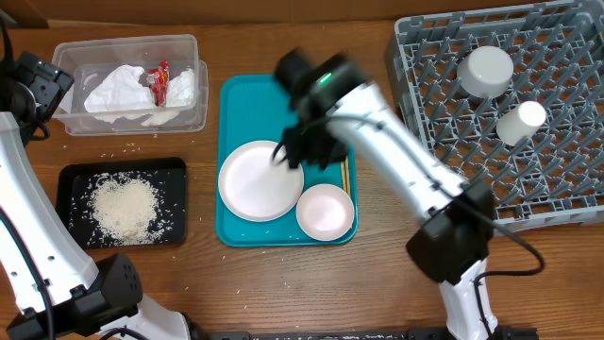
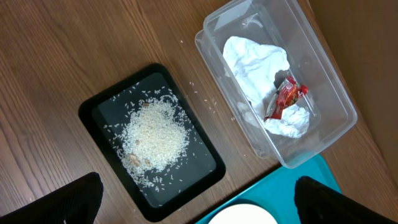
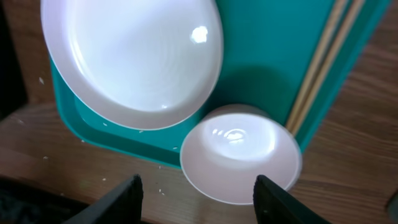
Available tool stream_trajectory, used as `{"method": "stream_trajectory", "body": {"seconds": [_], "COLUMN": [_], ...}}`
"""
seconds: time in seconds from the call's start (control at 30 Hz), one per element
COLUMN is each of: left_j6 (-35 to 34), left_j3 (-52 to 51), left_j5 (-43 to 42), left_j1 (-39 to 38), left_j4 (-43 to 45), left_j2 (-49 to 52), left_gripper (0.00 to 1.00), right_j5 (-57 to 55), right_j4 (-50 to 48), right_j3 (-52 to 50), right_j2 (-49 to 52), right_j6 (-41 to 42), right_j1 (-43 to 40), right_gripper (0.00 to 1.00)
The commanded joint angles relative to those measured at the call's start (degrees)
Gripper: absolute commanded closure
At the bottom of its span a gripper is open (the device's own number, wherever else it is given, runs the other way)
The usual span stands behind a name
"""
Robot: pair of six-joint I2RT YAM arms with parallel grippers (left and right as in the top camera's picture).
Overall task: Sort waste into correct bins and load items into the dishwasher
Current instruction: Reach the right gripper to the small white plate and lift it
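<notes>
My right gripper should grab the smaller pinkish plate by its rim [image 1: 302, 228] [image 3: 191, 180] next. Then the plate's body stays free to tip between the wires of the dishwasher rack.
The clear tub [image 1: 132, 80] holds the crumpled napkin [image 1: 118, 90] and red sauce packet [image 1: 160, 83]; both also show in the left wrist view, napkin [image 2: 255, 62] and packet [image 2: 285, 98]. The black tray [image 1: 71, 179] holds a heap of rice [image 1: 123, 208]. The large white plate [image 1: 257, 179], smaller pinkish plate [image 1: 326, 211] and chopsticks [image 1: 345, 175] lie on the teal tray [image 1: 236, 104]. The bowl [image 1: 486, 71] and cup [image 1: 522, 121] stand upside down in the grey rack [image 1: 566, 170]. My right gripper [image 3: 202, 199] is open above the right edge of the large plate [image 3: 134, 56], behind the small plate. My left gripper [image 2: 196, 205] is open and empty, high up by the left end of the clear tub.
Loose rice grains lie on the wooden table around the black tray [image 2: 199, 93] and by the tub. My right arm [image 1: 396, 142] stretches across from the front right over the teal tray. My left arm [image 1: 28, 236] stands along the left edge.
</notes>
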State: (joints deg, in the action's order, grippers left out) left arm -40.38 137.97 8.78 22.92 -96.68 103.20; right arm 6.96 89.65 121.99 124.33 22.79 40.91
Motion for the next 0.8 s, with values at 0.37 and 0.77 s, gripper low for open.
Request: {"method": "stream_trajectory", "body": {"seconds": [0.37,0.77], "left_j6": [-0.8,-0.8], "left_j3": [-0.3,-0.3], "left_j5": [0.2,0.2], "left_j1": [-0.1,-0.1], "left_j4": [-0.1,-0.1], "left_j2": [0.6,0.6], "left_gripper": [0.0,0.0], "right_j5": [-5.4,-4.3], "right_j4": [-10.0,-12.7], "right_j3": [-18.5,-23.5], "right_j2": [0.0,0.0], "right_j6": [7.6,9.5], "right_j1": [8.8,9.0], "right_gripper": [0.51,0.63]}}
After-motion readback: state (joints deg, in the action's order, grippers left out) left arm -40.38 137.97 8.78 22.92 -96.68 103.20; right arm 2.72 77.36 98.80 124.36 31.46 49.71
